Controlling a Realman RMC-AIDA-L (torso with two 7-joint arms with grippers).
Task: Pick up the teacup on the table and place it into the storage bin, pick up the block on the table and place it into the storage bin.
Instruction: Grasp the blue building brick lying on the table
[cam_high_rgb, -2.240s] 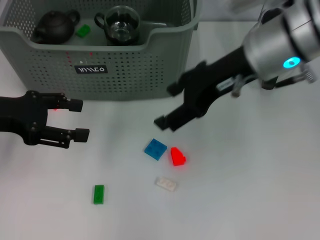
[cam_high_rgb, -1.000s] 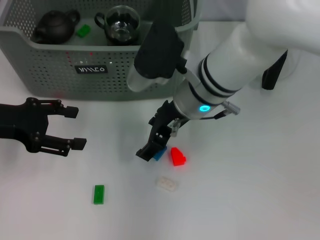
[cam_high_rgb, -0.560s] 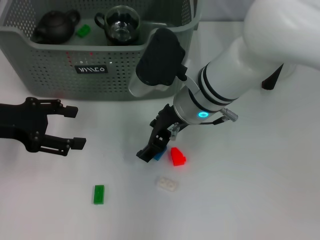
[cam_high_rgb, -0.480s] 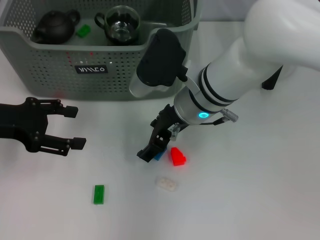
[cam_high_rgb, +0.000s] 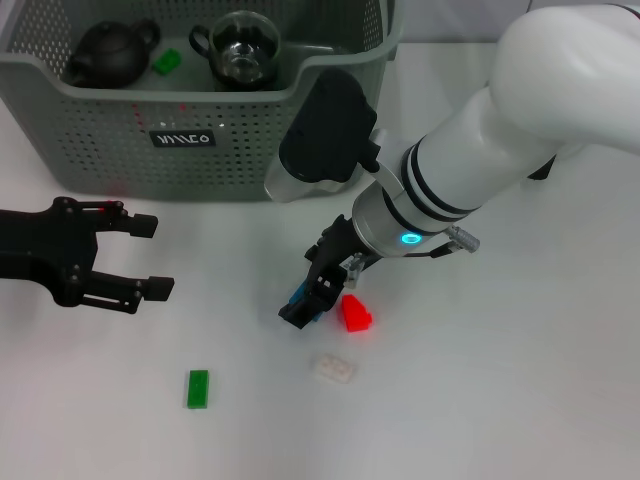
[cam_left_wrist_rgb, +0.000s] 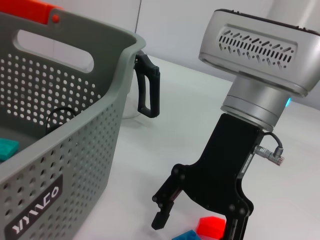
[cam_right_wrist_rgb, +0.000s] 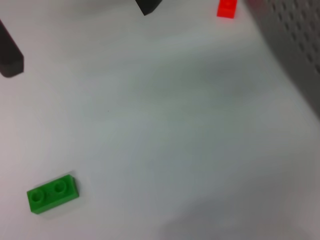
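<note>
It's too early for my right gripper to close, since its fingertips are still above the blue block and need to go lower first. Closing now would miss the blue block.
The grey-green storage bin (cam_high_rgb: 330, 150) stands at the back left. Inside it are a glass teacup (cam_high_rgb: 243, 45), a black teapot (cam_high_rgb: 108, 55) and a small green block (cam_high_rgb: 166, 62). My right gripper (cam_high_rgb: 312, 300) is low over the table with its fingers open just above a blue block (cam_high_rgb: 297, 297). The left wrist view shows that gripper (cam_left_wrist_rgb: 197, 224) with the blue block (cam_left_wrist_rgb: 187, 235) below its fingers. A red block (cam_high_rgb: 355, 314) lies just to its right. My left gripper (cam_high_rgb: 140, 255) hovers open at the left, holding nothing.
A white block (cam_high_rgb: 331, 368) and a green block (cam_high_rgb: 198, 388) lie toward the near edge; the green block (cam_right_wrist_rgb: 52, 192) also shows in the right wrist view. A clear jug's black handle (cam_left_wrist_rgb: 147, 90) stands to the right of the bin.
My right arm swung in from the right and came down over the blue block, which is now mostly covered. The left gripper has barely moved.
</note>
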